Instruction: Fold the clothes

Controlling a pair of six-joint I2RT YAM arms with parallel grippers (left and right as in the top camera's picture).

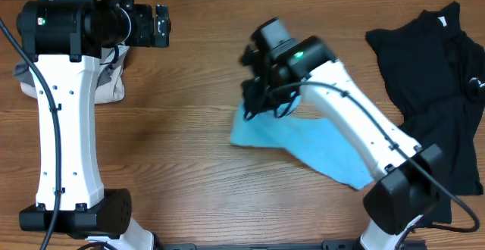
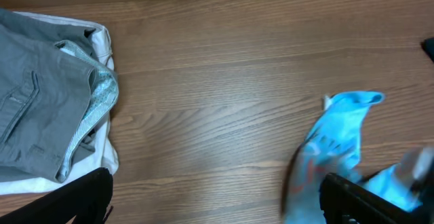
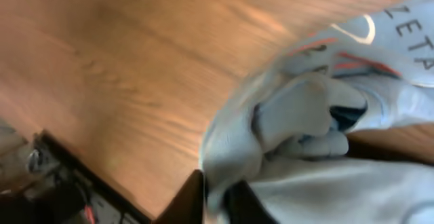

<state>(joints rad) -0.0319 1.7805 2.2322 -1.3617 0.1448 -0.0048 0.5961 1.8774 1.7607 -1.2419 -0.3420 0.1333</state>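
Next, my left gripper grabs the light blue T-shirt (image 1: 318,148) by the loose edge of its bunched end to spread it for folding.
The light blue T-shirt (image 1: 318,148) lies partly bunched on the wooden table near the middle. My right gripper (image 1: 254,98) is shut on a fold of the light blue T-shirt (image 3: 298,129) and holds it lifted; red and white lettering shows on the cloth. The left wrist view shows the shirt (image 2: 339,149) hanging at the right. My left gripper (image 2: 217,200) is open and empty above bare table, near the grey and cream pieces (image 2: 47,115). A black shirt (image 1: 439,83) lies spread at the far right.
The grey and cream pile (image 1: 114,76) sits at the table's left, partly under my left arm. The black table edge and cables (image 3: 61,183) show in the right wrist view.
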